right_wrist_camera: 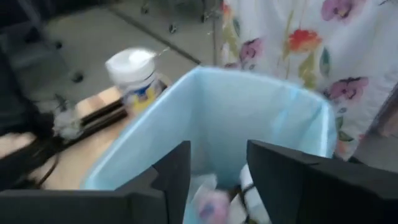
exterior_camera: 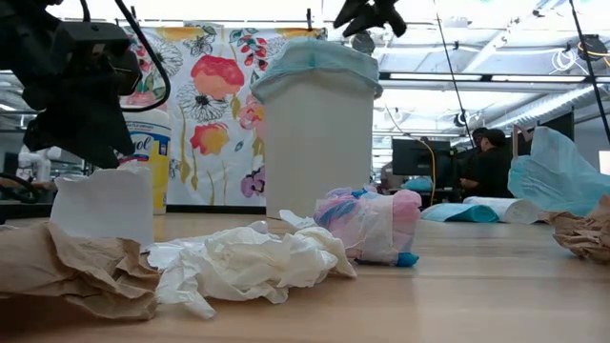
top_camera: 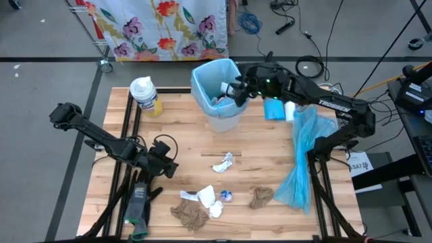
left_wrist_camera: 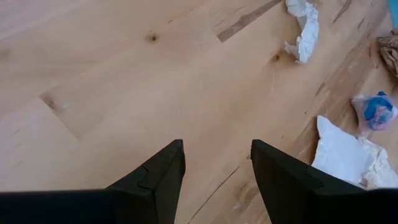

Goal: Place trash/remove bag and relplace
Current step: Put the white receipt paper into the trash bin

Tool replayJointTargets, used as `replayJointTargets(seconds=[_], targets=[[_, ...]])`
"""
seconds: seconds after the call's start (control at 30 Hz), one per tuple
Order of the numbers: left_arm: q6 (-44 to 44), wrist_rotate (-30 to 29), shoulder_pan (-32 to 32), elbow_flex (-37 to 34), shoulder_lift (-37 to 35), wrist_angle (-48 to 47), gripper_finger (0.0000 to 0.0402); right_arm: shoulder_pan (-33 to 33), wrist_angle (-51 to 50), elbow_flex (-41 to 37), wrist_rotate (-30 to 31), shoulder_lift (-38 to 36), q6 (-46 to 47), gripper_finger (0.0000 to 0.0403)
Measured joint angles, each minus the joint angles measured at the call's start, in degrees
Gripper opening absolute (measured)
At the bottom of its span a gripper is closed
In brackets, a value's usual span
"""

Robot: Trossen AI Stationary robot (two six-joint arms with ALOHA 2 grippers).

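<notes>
My right gripper will next grab the crumpled white receipt by its narrow end (top_camera: 223, 163), so that the trash gets into the bin (top_camera: 217, 94).
A white bin (top_camera: 217, 94) lined with a light blue bag stands at the table's far middle; scraps lie inside it (right_wrist_camera: 211, 202). My right gripper (top_camera: 237, 90) hovers open over the bin's right rim, and its wrist view (right_wrist_camera: 217, 180) looks down into the bag. More trash lies on the near table: white tissue wads (top_camera: 223, 162) (top_camera: 208, 197), brown paper towels (top_camera: 191, 214) (top_camera: 261, 196) and a bluish wrapper (top_camera: 227, 196). My left gripper (top_camera: 165, 166) hangs open and holding nothing above bare wood (left_wrist_camera: 214, 162), left of the scraps.
A wipes canister (top_camera: 146, 95) stands left of the bin. A loose blue bag (top_camera: 304, 158) is draped along the table's right side, with a bag roll (top_camera: 273, 108) beside the bin. Black-and-grey gloves (top_camera: 138, 206) lie at the near left edge. A flowered cloth (top_camera: 162, 27) hangs beyond.
</notes>
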Motion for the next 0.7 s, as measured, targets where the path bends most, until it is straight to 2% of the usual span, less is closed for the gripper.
replayJointTargets(seconds=[0.17,0.27,0.37,0.53,0.7], targets=[[0.0,0.0,0.0,0.0,0.0,-0.1,0.0186,2.9,-11.8,0.1,-11.3,-2.5,1.5,0.0161],[0.0,0.0,0.0,0.0,0.0,-0.1,0.0187,6.8,-19.1,-0.8,-11.9,-2.5,3.1,0.0158],[0.1,0.0,0.0,0.0,0.0,-0.1,0.0187,10.8,-20.4,-4.0,-11.8,-2.1,6.0,0.0152],[0.1,0.2,0.0,0.0,0.0,0.1,0.0186,16.6,-11.0,-14.3,-11.8,-1.7,11.5,0.0149],[0.1,0.2,0.0,0.0,0.0,0.1,0.0186,21.3,6.5,-26.7,-11.8,-0.5,13.0,0.0149]])
